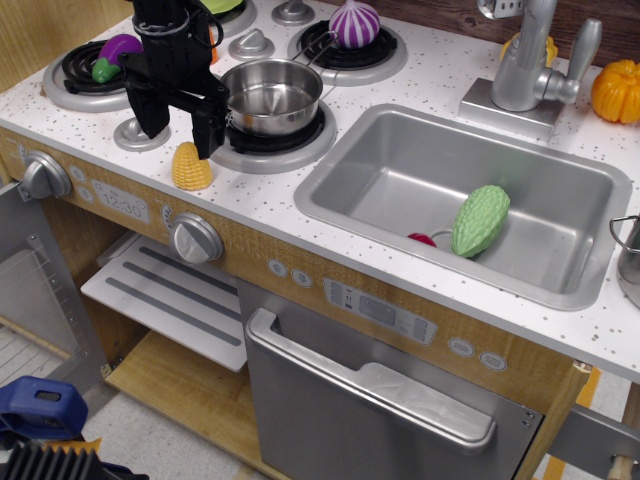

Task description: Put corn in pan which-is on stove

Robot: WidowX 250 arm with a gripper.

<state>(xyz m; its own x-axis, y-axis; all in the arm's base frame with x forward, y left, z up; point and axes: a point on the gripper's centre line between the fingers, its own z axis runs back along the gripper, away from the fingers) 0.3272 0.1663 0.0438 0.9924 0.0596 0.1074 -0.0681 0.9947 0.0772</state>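
Next, my gripper grips the corn by its kernel-covered sides to put the corn (191, 167) in the pan (272, 96) on the stove.
The yellow toy corn (191, 167) stands on the white speckled stove top (260, 195) near the front edge, just left of the front right burner. The shiny steel pan (272, 96) sits on that burner, empty, with its thin handle pointing back right. My black gripper (180, 128) hangs open just above and behind the corn, one finger to its left and one to its right rear, close to the pan's left rim. Nothing is held.
A purple eggplant (116, 52) lies on the front left burner and a purple-white onion (355, 23) on the back right one. The steel sink (400, 160) holds a bumpy green gourd (480, 220) and a small red item (422, 239). An orange pumpkin (617, 90) sits beside the faucet (525, 60).
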